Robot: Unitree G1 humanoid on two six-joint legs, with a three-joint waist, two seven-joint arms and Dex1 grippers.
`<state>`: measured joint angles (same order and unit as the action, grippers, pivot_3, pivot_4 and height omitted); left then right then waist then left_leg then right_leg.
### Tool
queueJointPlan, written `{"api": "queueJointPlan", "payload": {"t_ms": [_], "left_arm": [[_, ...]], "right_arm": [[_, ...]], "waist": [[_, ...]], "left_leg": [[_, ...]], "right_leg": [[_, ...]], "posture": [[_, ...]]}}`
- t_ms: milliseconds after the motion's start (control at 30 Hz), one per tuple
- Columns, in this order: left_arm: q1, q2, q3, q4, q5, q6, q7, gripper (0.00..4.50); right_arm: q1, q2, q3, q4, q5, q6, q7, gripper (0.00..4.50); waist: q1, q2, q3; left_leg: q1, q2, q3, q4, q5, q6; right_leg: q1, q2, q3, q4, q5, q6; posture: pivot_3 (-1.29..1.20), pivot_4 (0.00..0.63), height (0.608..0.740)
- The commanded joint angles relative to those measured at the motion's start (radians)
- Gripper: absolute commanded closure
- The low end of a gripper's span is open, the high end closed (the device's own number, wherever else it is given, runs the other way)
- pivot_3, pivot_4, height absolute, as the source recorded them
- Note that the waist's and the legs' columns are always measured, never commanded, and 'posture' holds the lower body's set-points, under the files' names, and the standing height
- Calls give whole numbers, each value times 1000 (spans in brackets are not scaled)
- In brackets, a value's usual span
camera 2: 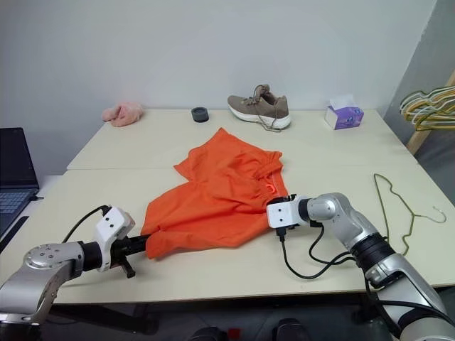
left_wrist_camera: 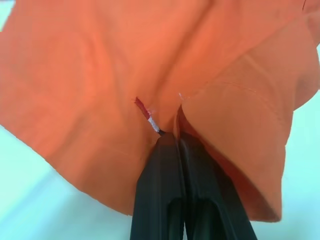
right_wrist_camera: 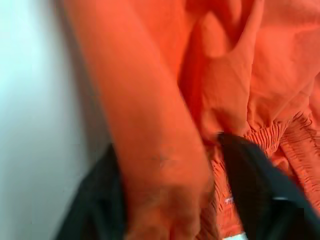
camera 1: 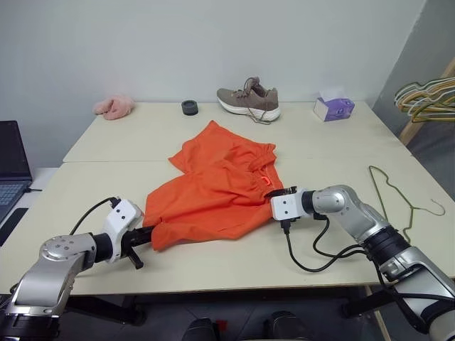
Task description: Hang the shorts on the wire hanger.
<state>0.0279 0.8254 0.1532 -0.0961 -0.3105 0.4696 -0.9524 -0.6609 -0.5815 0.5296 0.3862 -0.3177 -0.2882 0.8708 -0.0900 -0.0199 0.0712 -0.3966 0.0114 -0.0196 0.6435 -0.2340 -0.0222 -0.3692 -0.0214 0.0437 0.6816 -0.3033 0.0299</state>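
Note:
My right gripper grabs the shorts by their gathered waistband (camera 1: 267,179) next, to spread the shorts for the hanger (camera 1: 398,199).
The bright orange shorts (camera 1: 220,188) lie crumpled on the middle of the table. My left gripper (camera 1: 146,238) is shut on their near left corner; in the left wrist view the black fingers (left_wrist_camera: 172,165) pinch the fabric (left_wrist_camera: 125,75). My right gripper (camera 1: 274,195) is at the gathered waistband on the shorts' right edge. In the right wrist view its fingers (right_wrist_camera: 260,195) stand apart, open, with a fold of orange cloth (right_wrist_camera: 150,125) between them. The thin olive wire hanger (camera 1: 384,204) lies flat on the table, to the right of my right arm.
Along the table's far edge sit a brown shoe (camera 1: 249,101), a purple tissue box (camera 1: 333,108), a black roll (camera 1: 189,106) and a pink fluffy cloth (camera 1: 114,106). A laptop (camera 1: 11,170) is off the left side. Bunched yellow and green hangers (camera 1: 430,96) hang at the far right.

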Motion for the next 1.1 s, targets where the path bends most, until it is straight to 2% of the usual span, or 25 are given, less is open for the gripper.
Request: {"api": "queueJointPlan", "payload": {"t_ms": [33,167,267,433,600,700,833,967,1033,1100], "left_arm": [[-43,18,-18,4,10,-28,-21,4500],[-82,23,-76,25,43,-64,-53,4500],[-94,30,-109,27,58,-82,-80,4500],[-18,101,-179,-56,48,-76,-198,4500],[95,217,-172,-123,2,-38,-315,4500],[125,254,-162,-106,-7,-48,-350,4500],[92,226,-148,-63,-18,-57,-334,4500],[7,145,-99,-18,-60,-47,-271,4500],[-143,40,-27,26,-133,12,-156,4500],[-365,-55,-1,138,-135,26,-34,4500]], "right_arm": [[-61,-47,-43,27,-29,-86,-10,3072],[-88,-124,-51,27,-34,-158,32,4466],[-77,-193,-62,-14,-13,-176,97,4466],[130,-363,-111,-379,192,2,328,4466],[307,-391,-146,-696,345,280,380,4466],[351,-376,-151,-758,368,374,378,4466],[358,-369,-175,-760,408,456,379,4466],[317,-333,-230,-747,492,567,365,4466],[208,-252,-296,-673,571,690,312,4466],[32,-150,-335,-471,570,741,239,4466]], "waist": [[0,0,0],[-1,1,0],[0,1,0],[0,1,0],[-17,3,1],[-23,5,3],[-23,3,5],[-17,2,5],[-15,2,5],[-11,0,9]], "left_leg": [[0,0,0,0,0,0],[0,-1,1,1,0,0],[0,-1,1,1,0,0],[-2,0,-1,0,-1,-1],[-1,3,-2,0,-1,-1],[3,3,-2,0,-1,-1],[20,2,-1,1,-1,-1],[21,1,0,2,-1,-1],[20,2,-1,2,-1,-1],[19,1,-2,3,-1,-1]], "right_leg": [[0,0,0,0,0,0],[0,0,0,0,0,1],[0,0,0,0,0,1],[0,0,1,0,0,0],[-1,2,1,1,-1,-2],[2,2,0,2,-5,1],[13,-1,1,-1,-10,-7],[15,-3,0,-1,-9,-6],[15,-3,-1,-1,-8,-5],[15,-1,-1,0,-3,3]], "posture": [[-92,14,740],[-105,16,740],[-112,18,740],[-130,24,740],[-144,28,740],[-141,28,740],[-141,28,740],[-128,29,740],[-125,29,740],[-123,28,740]]}}
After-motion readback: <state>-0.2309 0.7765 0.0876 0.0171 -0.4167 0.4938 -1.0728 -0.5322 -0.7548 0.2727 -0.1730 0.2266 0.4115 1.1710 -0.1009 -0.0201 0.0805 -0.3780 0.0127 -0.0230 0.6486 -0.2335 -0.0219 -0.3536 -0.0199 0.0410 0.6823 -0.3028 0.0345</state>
